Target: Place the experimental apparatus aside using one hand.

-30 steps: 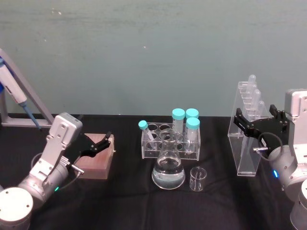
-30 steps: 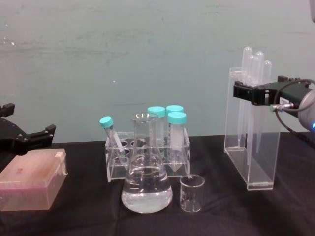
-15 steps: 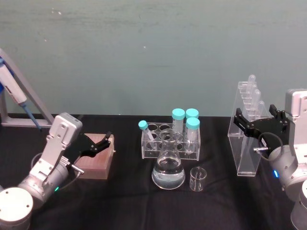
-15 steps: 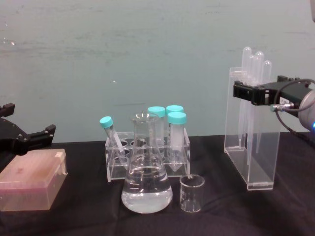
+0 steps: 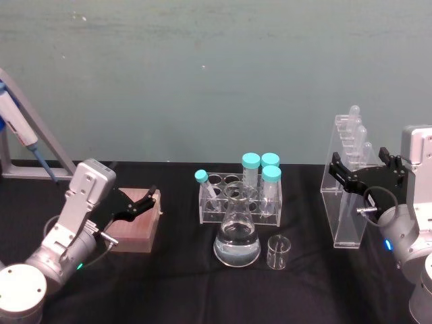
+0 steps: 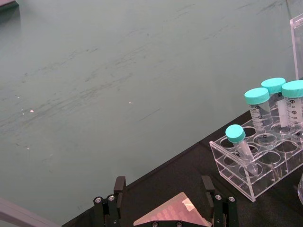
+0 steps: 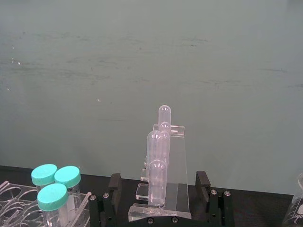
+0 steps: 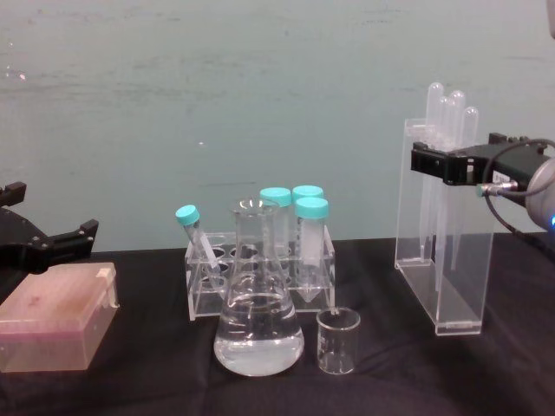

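Note:
The long pipettes stick up above the top of the tall acrylic stand, so my right gripper will grab the stand by its upper sides next.
The tall clear acrylic stand [image 5: 347,216] with long pipettes stands upright on the black table at the right. My right gripper [image 5: 364,171] is open, one black finger on each side of the stand's upper part with a gap on both sides. From the side, the right gripper [image 8: 434,162] sits level with the stand [image 8: 451,277] just below its top. In the right wrist view, the stand [image 7: 180,161] rises between the fingers of the right gripper [image 7: 158,189]. The conical flask [image 5: 237,237] with clear liquid and the small beaker [image 5: 278,252] stand at the table's middle.
A clear rack [image 5: 239,197] with teal-capped tubes stands behind the flask. My left gripper [image 5: 138,202] hangs open over a pink box [image 5: 135,226] at the left. A pipette [image 5: 17,128] on a holder leans at the far left.

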You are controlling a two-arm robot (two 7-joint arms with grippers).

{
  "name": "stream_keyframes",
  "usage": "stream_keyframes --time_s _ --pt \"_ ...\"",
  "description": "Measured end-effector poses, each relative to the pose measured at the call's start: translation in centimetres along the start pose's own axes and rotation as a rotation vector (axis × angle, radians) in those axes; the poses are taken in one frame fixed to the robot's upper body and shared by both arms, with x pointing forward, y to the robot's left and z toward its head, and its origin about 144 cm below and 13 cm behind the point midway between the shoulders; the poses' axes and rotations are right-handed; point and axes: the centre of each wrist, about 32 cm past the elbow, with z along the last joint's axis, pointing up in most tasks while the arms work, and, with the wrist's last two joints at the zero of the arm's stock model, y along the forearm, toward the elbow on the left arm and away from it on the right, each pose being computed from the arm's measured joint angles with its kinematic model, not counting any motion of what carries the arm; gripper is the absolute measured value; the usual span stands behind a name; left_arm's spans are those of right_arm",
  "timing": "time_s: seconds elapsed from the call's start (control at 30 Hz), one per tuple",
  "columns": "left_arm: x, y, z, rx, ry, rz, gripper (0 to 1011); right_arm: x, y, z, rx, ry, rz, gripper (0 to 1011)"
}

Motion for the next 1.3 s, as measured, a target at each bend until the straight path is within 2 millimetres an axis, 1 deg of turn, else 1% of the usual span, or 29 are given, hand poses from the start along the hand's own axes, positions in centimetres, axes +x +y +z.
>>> stream_keyframes --time_s 0.23,0.4,0.5,0.57,0.63,0.67,0.7,0.8,1.3 --pt "0.00 0.00 0.00 0.000 0.000 0.000 1000 0.00 0.00 0.01 0.000 -0.001 0.000 997" --pt "0.00 0.00 0.00 0.000 0.000 0.000 1000 0.00 0.00 0.01 0.000 -0.001 0.000 907" --pt "0.00 0.00 0.00 0.000 0.000 0.000 1000 0.00 0.00 0.01 0.000 -0.001 0.000 804" --pt "0.00 0.00 0.00 0.000 0.000 0.000 1000 0.00 0.00 0.01 0.000 -0.001 -0.001 768" --pt "0.00 0.00 0.00 0.000 0.000 0.000 1000 0.00 0.00 0.01 0.000 -0.001 -0.001 693" --pt "0.00 0.00 0.00 0.000 0.000 0.000 1000 0.00 0.00 0.01 0.000 -0.001 -0.001 683" --pt "0.00 0.00 0.00 0.000 0.000 0.000 1000 0.00 0.00 0.01 0.000 -0.001 -0.001 641" --pt "0.00 0.00 0.00 0.000 0.000 0.000 1000 0.00 0.00 0.01 0.000 -0.001 -0.001 601" --pt "0.00 0.00 0.00 0.000 0.000 0.000 1000 0.00 0.00 0.01 0.000 -0.001 -0.001 596"
